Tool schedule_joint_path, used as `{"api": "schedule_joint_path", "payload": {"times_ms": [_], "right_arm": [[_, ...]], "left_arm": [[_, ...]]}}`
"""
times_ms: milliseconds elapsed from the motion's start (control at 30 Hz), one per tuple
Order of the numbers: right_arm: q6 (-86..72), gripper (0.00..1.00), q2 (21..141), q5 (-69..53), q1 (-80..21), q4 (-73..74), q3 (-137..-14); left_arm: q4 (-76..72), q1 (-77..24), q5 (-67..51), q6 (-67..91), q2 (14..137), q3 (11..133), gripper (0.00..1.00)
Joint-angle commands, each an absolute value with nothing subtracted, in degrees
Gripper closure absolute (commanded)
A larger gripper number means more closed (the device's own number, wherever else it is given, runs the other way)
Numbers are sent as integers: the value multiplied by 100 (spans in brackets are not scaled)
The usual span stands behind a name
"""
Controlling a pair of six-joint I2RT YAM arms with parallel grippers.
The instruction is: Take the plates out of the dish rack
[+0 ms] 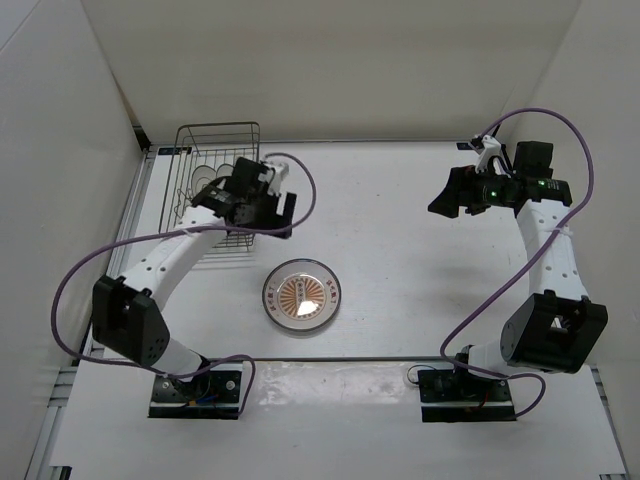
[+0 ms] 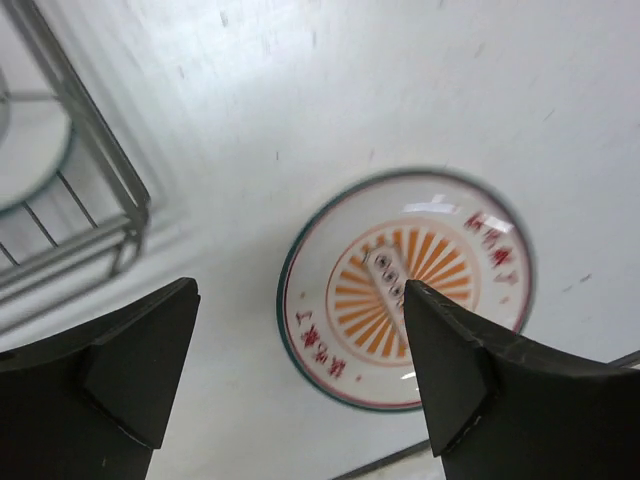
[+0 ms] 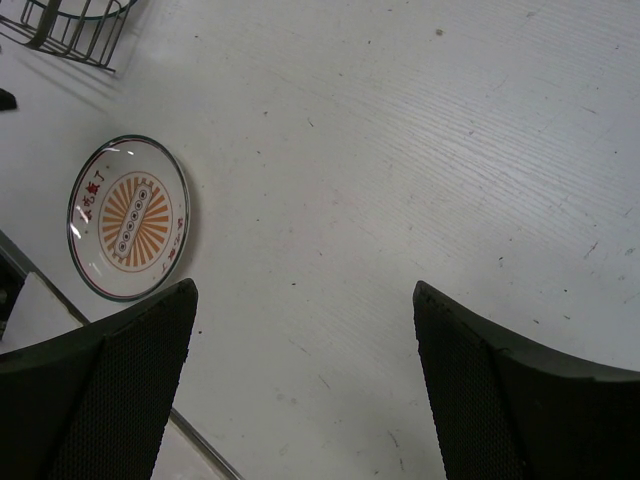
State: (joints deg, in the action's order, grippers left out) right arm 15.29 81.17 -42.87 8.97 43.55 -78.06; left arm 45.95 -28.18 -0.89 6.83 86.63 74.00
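Note:
The white plate in the rack needs to be unloaded and laid flat, so my left gripper will grab the plate next by its exposed edge (image 1: pixel 205 172) (image 2: pixel 58 172).
The plate with the orange sunburst centre (image 1: pixel 302 295) lies flat on the table, in front of the dish rack (image 1: pixel 205 135); it also shows in the left wrist view (image 2: pixel 425 270) and the right wrist view (image 3: pixel 128 218). The wire rack stands at the back left; two white plates (image 1: pixel 205 182) show inside it, partly hidden by my left arm, and the edge of one shows in the left wrist view (image 2: pixel 25 150). My left gripper (image 1: pixel 278 212) is open and empty, above the rack's near right corner (image 2: pixel 120 215). My right gripper (image 1: pixel 447 199) is open and empty over bare table at the right.
White walls enclose the table on the left, back and right. The table's front edge (image 3: pixel 200 445) runs near the sunburst plate. Purple cables loop from both arms.

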Motion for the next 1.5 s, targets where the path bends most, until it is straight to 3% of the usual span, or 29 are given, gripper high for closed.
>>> {"api": "schedule_joint_path", "payload": {"times_ms": [0, 333, 733, 933, 1167, 1333, 1467], "right_arm": [[1582, 10, 8182, -4430, 914, 4377, -7796], [1617, 10, 8253, -4456, 923, 4342, -7813], [1661, 10, 8130, -4289, 932, 4430, -7796], [1828, 10, 8060, -4219, 932, 4535, -7735], [1846, 10, 8104, -4210, 932, 4579, -7822], [1925, 10, 8209, -4254, 932, 4711, -7945], [1977, 10, 8314, -4280, 940, 4816, -8077]], "left_arm": [[4088, -2157, -589, 903, 8236, 7996, 5], [3559, -477, -510, 923, 8920, 9120, 12], [3190, -255, -457, 861, 9764, 9176, 20], [3260, -273, -220, 774, 9905, 8913, 30], [3366, -334, -123, 484, 10011, 8719, 52], [3375, -431, -26, 255, 10046, 8727, 59], [3357, -527, 254, 71, 10063, 8771, 72]]}}
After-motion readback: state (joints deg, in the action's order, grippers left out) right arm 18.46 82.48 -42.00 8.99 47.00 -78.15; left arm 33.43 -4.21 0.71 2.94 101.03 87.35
